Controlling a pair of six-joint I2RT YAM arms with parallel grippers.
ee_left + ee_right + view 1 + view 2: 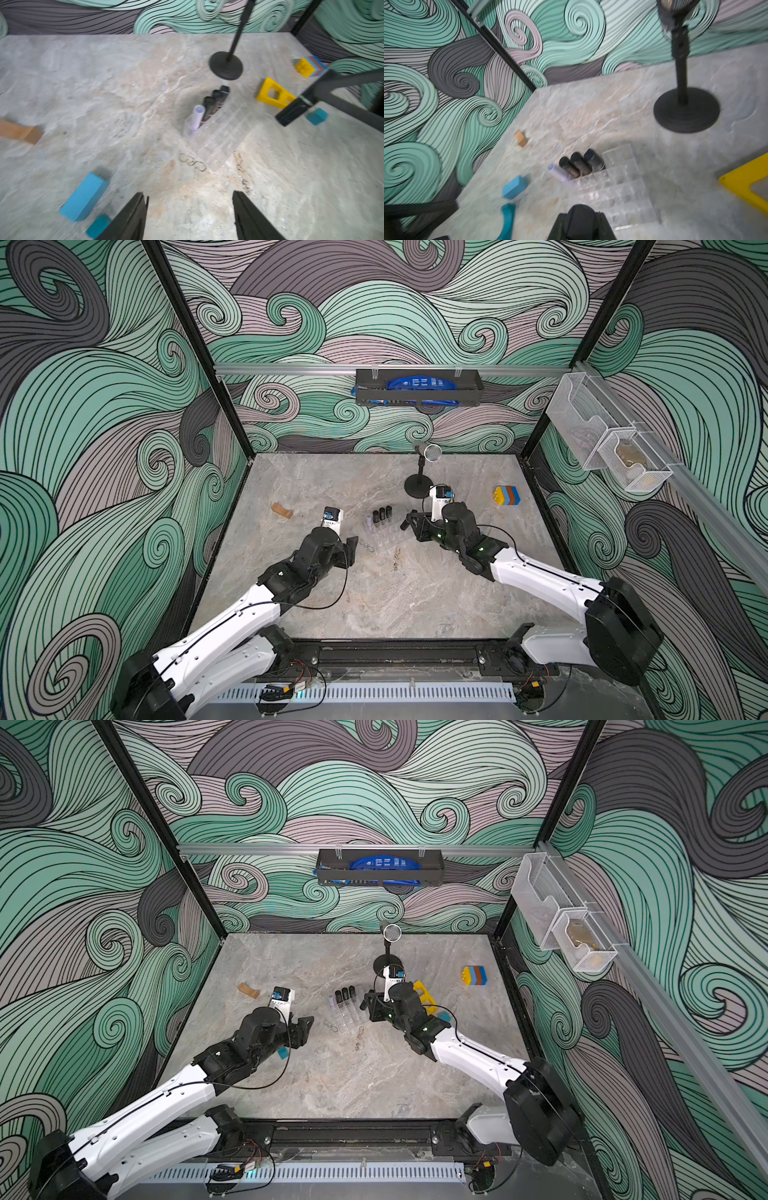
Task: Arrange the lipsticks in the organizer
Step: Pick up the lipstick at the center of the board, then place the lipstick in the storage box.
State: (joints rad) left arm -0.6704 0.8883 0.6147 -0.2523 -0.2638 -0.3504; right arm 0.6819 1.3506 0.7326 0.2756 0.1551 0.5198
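The black lipstick would drop short now; my right gripper must move it about 10 cm outward and about 8 cm down to the far row's empty cell right beside the other black lipsticks before letting go.
The clear organizer (388,536) (351,1017) (226,128) (623,187) lies mid-table between my arms. In its far row stand three black lipsticks (382,514) (345,995) (216,99) (579,164) and a lilac lipstick (368,521) (331,1002) (197,116) (558,172). My right gripper (406,523) (365,1003) (581,216) hovers at the organizer's right side, shut on another black lipstick (581,222). My left gripper (353,545) (308,1025) (188,195) stands open and empty, a little left of the tray's near corner.
A microphone stand (417,489) rises behind the right gripper. A yellow triangular frame (424,992) and a teal block (444,1016) lie by the right arm. Blue blocks (83,197) lie under the left arm. There is a coloured block stack (507,495) far right and a wooden block (281,510) far left.
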